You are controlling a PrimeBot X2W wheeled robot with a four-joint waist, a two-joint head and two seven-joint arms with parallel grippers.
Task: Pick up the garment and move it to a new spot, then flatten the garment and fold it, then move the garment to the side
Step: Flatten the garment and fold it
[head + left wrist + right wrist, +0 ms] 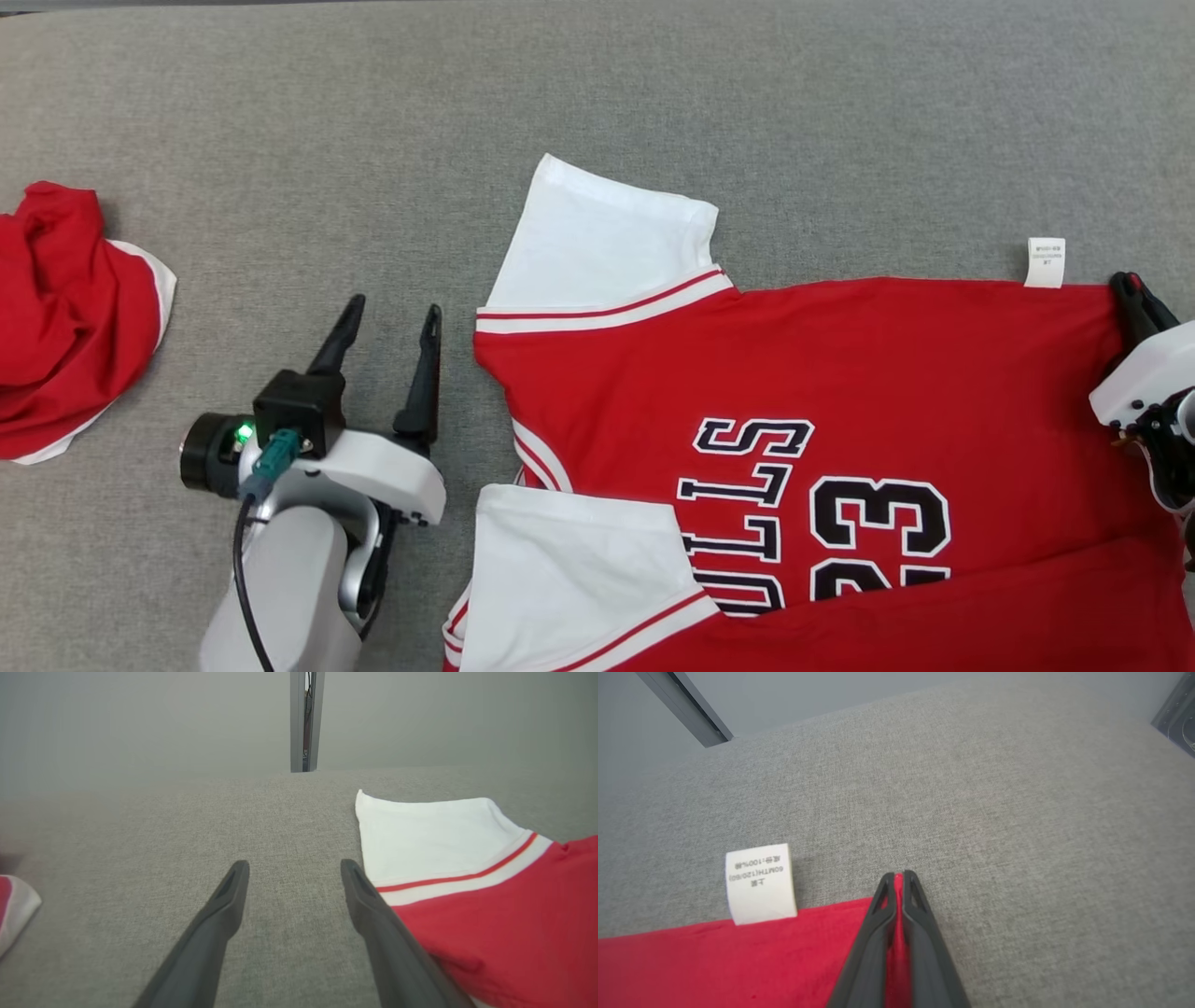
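I should fold the jersey over its dark lettering (748, 521), so I should grab the edge of the label-side white sleeve (630, 186) with my left gripper next.
The garment (840, 392) is a red jersey with white sleeves and dark lettering, spread flat on the grey surface with its bottom part folded over. My left gripper (390, 315) stands open just left of the upper sleeve seam, and nothing lies between its fingers. In the left wrist view the right finger (373, 914) is near the garment's (490, 914) edge but clear of it. My right gripper (1125, 285) is shut on the garment's far right corner. The right wrist view shows red cloth (761, 961) pinched between the shut fingers (899, 879), beside a white care label (760, 884).
A second red and white cloth (65, 327) lies crumpled at the far left edge. The grey padded table (597, 112) stretches bare beyond the jersey. A metal post (306, 721) stands behind the table's far edge.
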